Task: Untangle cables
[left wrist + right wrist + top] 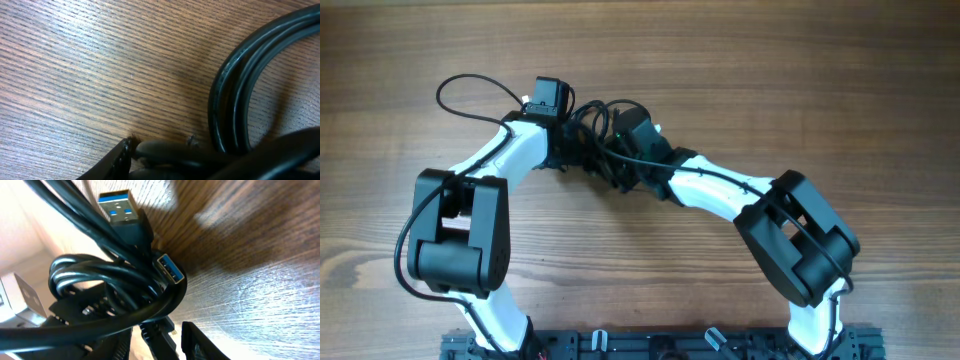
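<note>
My right gripper grabs the black cable next, while my left gripper lets go of the bundle.
The cables (596,118) are thin black cords bunched in a tangle at the table's middle. My left gripper (570,150) is pushed into the tangle from the left. One finger (119,159) rests against a black cord (165,151), and the other finger is hidden. Doubled cords (232,100) curve past on the right. My right gripper (159,342) comes in from the right and is open. A black plug stands between its fingers (199,339) with a gap on each side. Above it hang coiled cords (105,275) and two blue USB plugs (117,207).
The bare wooden table (800,70) stretches all around the tangle. Both arms' white links and black joints (455,235) lie across the near half. A black rail (650,345) runs along the front edge.
</note>
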Available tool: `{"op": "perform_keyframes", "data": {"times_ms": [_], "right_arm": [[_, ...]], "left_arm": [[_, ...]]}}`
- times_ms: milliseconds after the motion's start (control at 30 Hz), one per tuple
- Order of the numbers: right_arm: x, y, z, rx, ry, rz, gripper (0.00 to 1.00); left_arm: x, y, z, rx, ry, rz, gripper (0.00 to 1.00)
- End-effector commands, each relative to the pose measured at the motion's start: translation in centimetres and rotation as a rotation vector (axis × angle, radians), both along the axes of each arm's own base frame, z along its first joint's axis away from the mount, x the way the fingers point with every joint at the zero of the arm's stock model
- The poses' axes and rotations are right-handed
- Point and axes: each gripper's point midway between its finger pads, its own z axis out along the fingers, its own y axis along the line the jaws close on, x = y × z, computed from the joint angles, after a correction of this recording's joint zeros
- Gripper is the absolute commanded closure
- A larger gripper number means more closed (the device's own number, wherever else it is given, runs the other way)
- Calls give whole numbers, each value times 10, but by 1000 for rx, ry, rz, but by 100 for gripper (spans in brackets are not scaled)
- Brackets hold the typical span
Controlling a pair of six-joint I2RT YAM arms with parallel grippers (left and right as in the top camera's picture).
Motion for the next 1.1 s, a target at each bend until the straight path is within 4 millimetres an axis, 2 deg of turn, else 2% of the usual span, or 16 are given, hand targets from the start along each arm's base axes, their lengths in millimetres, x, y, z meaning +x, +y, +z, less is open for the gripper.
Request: {"op": "perform_keyframes", "data": {"times_ms": [0,100,500,600,700,767,967,1067], "right_arm": [[14,-16,-12,-55,-5,-158,66],[21,-22,-12,-78,-30,-202,68],[32,-28,-9,-84,-66,-270,66],[30,-25,-8,-83,-68,-264,69],[27,-22,-8,-83,-69,-255,82],[26,-18,-10,-80,-77,-251,84],[28,-8,-28,-64,-92,-238,84],[29,-7,-27,-72,-111,-219,74]], "left_arm": [[-9,-1,-11,-15,37,-8,64],[-9,-1,-11,-15,37,-8,64],[-9,-1,-11,-15,36,-8,64],[-8,-2,-11,-16,33,-8,63],[-8,-2,-11,-16,33,-8,64],[-8,-2,-11,-16,33,-8,64],[-8,-2,-11,-16,33,-8,64],[-8,-2,-11,-16,33,-8,64]]}}
